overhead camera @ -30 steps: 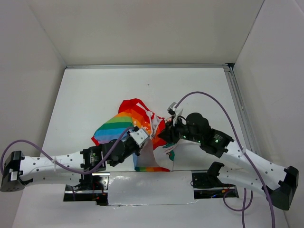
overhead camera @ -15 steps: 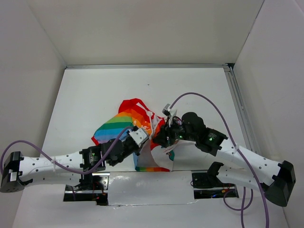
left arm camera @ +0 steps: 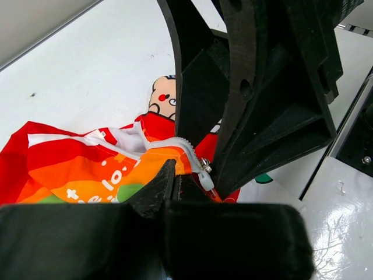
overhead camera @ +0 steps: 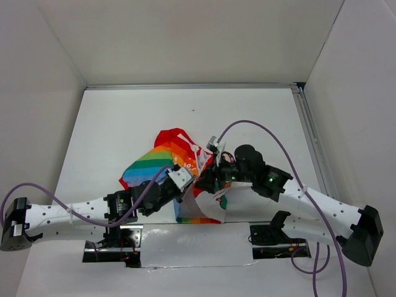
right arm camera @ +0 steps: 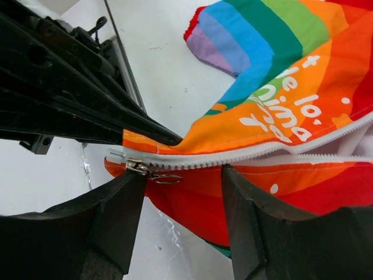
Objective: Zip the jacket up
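It is time for my right gripper to close on the wire pull [right arm camera: 166, 178]: its fingers reach past the pull between them in the right wrist view, up to the zipper teeth [right arm camera: 245, 156].
The jacket [overhead camera: 162, 162], rainbow-striped with red trim, lies crumpled near the table's front middle. My left gripper [overhead camera: 185, 183] is shut on the jacket's bottom hem beside the white zipper; its closed fingertips [left arm camera: 169, 178] pinch the orange fabric [left arm camera: 87, 175]. My right gripper [overhead camera: 207, 180] is open, its fingers [right arm camera: 119, 216] standing either side of the zipper's lower end. The metal slider [right arm camera: 137, 167] with its wire pull [right arm camera: 166, 178] sits at the bottom of the white zipper teeth [right arm camera: 245, 156], just by the right gripper's left finger. A cartoon face [left arm camera: 165, 100] shows on the fabric behind.
A glossy white strip [overhead camera: 185, 238] covers the table's near edge between the arm bases. A metal rail [overhead camera: 312, 142] runs along the table's right side. White walls enclose the table [overhead camera: 124, 117] on three sides.
My right gripper has moved left and down onto the zipper's lower end, close against the left gripper. The left arm and jacket have barely moved.
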Motion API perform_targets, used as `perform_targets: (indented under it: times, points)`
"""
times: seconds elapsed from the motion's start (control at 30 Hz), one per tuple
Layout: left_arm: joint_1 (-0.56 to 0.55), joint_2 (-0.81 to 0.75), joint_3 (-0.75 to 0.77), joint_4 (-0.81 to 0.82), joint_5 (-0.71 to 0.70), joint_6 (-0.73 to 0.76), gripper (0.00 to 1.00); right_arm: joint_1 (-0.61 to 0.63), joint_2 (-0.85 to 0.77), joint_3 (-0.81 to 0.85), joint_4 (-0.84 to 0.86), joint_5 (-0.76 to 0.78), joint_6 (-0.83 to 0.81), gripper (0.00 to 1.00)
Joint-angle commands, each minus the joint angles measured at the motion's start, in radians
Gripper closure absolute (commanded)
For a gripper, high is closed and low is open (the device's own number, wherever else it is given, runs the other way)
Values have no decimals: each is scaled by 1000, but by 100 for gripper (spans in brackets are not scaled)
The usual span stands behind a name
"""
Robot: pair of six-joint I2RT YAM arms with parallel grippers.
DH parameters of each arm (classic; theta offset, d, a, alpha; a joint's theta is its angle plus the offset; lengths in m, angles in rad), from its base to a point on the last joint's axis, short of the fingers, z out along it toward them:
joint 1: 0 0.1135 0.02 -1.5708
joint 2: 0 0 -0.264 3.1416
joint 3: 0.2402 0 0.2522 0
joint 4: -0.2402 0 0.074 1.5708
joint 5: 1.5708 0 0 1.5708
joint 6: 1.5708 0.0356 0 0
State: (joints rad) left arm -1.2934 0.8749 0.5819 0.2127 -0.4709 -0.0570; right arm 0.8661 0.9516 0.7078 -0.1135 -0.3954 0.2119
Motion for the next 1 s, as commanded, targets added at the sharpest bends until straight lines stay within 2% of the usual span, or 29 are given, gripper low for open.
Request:
perform_targets:
  times: [0.0, 0.03, 0.1, 0.23, 0.27, 0.33, 0.4, 0.47, 0.57, 0.63, 0.83, 0.97]
  points:
    - [2, -1, -2, 88, 23, 2, 100, 10, -22, 2, 94, -69, -35, 40]
    - [2, 2, -1, 88, 20, 3, 100, 8, -24, 2, 98, -82, -48, 41]
    - [0, 4, 2, 86, 17, 5, 100, 10, -24, 5, 100, -89, -51, 51]
    - [0, -5, -1, 88, 25, 6, 100, 10, -11, 12, 81, -68, -51, 56]
    - [0, -8, -2, 90, 22, 5, 100, 7, -11, 9, 81, -66, -49, 63]
    - [2, -13, -5, 94, 12, 5, 100, 10, -11, 10, 75, -57, -46, 69]
    - [2, -13, -5, 90, 9, 2, 100, 8, -17, 10, 60, -22, -33, 89]
    - [2, -16, -7, 85, 6, 3, 100, 10, -24, 12, 48, 10, -20, 96]
    - [3, -17, -7, 80, -3, -3, 100, 7, -40, 15, 8, 81, 1, 100]
    - [3, -20, -10, 77, -3, -4, 100, 8, -56, 19, -24, 139, 6, 100]
    - [2, -28, -19, 90, -3, 2, 100, 8, -60, 50, -90, 182, 6, 100]
    - [3, -31, -22, 79, -5, 2, 100, 7, -40, 87, -170, 300, 26, 100]
